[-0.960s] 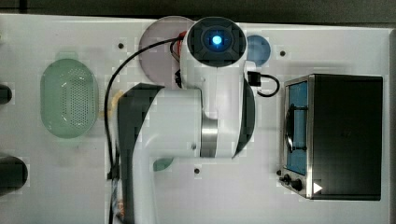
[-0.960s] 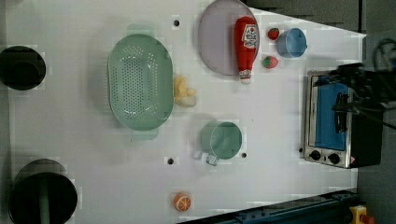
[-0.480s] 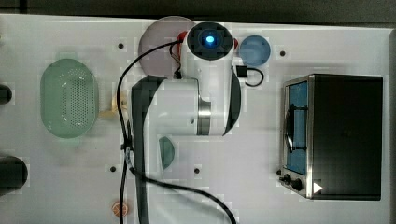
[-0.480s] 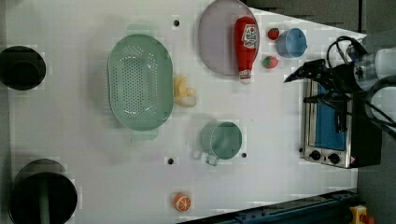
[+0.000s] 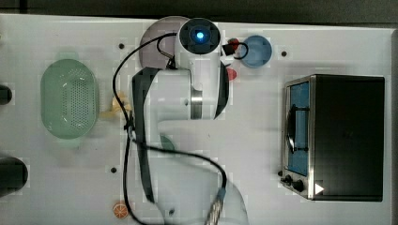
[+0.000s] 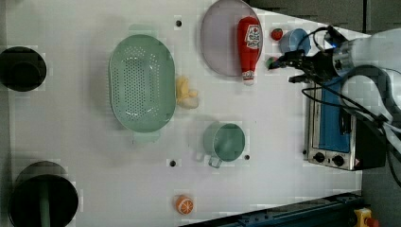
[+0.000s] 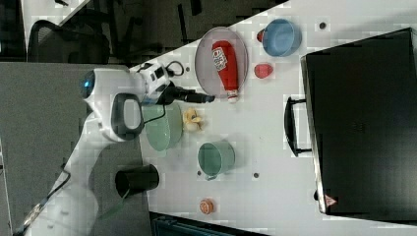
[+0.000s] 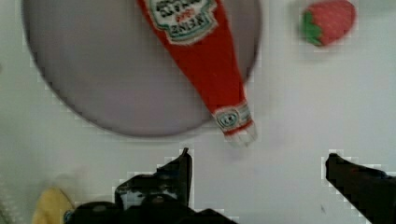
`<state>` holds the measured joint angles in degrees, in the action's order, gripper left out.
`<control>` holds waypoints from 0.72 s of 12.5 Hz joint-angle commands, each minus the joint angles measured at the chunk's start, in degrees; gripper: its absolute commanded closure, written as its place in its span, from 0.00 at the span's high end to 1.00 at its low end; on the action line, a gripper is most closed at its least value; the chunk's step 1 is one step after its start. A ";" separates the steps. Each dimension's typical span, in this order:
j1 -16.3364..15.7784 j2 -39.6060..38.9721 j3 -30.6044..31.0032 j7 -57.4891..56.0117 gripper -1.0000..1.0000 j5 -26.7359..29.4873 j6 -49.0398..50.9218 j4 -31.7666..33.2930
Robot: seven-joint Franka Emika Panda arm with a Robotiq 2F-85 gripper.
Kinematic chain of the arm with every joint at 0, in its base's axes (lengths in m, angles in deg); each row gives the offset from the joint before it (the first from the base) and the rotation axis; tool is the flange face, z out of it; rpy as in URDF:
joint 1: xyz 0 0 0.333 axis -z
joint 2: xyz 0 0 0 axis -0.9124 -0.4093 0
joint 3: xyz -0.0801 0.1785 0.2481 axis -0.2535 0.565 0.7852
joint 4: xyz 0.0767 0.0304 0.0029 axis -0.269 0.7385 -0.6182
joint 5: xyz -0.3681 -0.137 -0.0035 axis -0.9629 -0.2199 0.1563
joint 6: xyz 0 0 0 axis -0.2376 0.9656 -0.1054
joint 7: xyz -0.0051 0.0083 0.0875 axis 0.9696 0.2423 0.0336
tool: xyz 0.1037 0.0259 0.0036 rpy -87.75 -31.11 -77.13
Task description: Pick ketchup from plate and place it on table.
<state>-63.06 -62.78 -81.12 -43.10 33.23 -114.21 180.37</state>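
The ketchup needs to go from the plate [image 6: 220, 38] to the table. My gripper should grab the bottle by its labeled body [image 6: 250, 39] next.
The ketchup [image 6: 249, 49] is a red bottle with a white label. It lies on the pale lilac plate [image 6: 220, 38], its cap end reaching over the rim onto the white table [image 6: 71, 142]. In the wrist view the ketchup [image 8: 205, 60] crosses the plate [image 8: 116, 79]. My gripper [image 8: 257, 172] hangs open just off the cap, and its two dark fingers [image 8: 180, 170] hold nothing. My gripper [image 6: 286, 68] sits to the left view's right of the bottle. In the right view my gripper [image 7: 209, 98] points at the cap of the ketchup [image 7: 225, 64].
Two strawberries [image 6: 276, 34] and a blue bowl [image 6: 294, 41] lie close to the plate. A green basket [image 6: 142, 82], a banana piece [image 6: 187, 92], a green cup [image 6: 224, 142] and an orange slice [image 6: 184, 205] are on the table. A toaster oven [image 6: 333, 127] stands at the left view's right.
The arm has swung in from the left view's right toward the plate, bringing the gripper near the ketchup's cap. The ketchup has not moved.
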 commanded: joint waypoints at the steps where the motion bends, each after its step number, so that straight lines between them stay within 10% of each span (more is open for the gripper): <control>1: -0.09 -5.08 0.08 -13.09 1.00 -0.25 -2.32 -4.63; 9: -1.56 -18.66 0.07 -14.00 1.00 -7.16 -6.23 -16.96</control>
<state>-63.77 -81.60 -81.26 -53.63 26.20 -119.42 165.37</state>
